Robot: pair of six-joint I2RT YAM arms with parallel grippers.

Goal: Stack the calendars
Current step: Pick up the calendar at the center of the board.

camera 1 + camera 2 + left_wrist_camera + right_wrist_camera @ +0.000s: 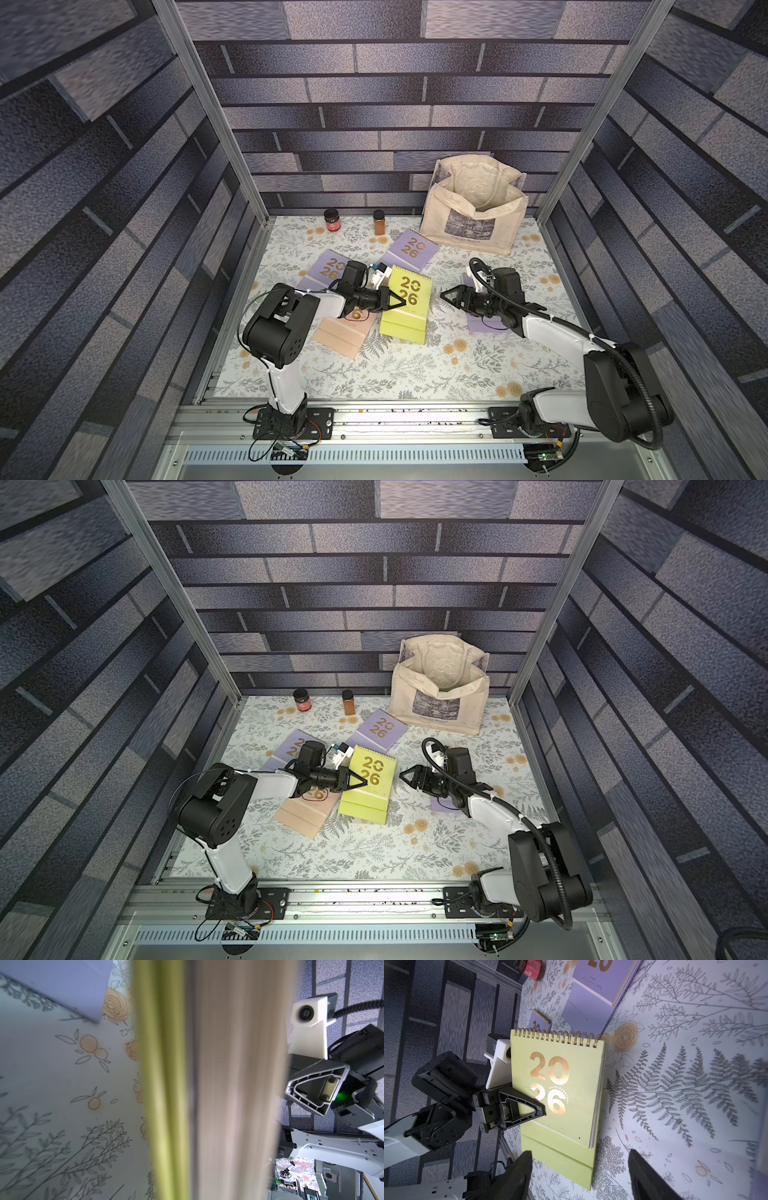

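My right gripper should take over the yellow-green calendar point(409, 307) by its free edge opposite my left gripper, and lay it flat for stacking.
The yellow-green calendar point(409, 307) point(560, 1088) is held at its left edge, its spiral end toward the back wall. My left gripper point(395, 301) point(360, 782) is shut on that edge. In the left wrist view the calendar's edge point(164, 1084) fills the middle as a blur. Just left of it lies the peach calendar point(343, 338), partly under my left arm. Two lilac calendars point(411, 249) point(328, 268) lie flat further back, and a third point(484, 326) sits under my right arm. My right gripper point(446, 296) point(579, 1174) is open, off the yellow-green calendar's right side, touching nothing.
A cream tote bag point(473, 216) stands open at the back right. Two small jars point(332, 220) point(378, 222) stand by the back wall. The floral mat point(415, 374) is enclosed by brick-patterned walls, with an aluminium rail along the front.
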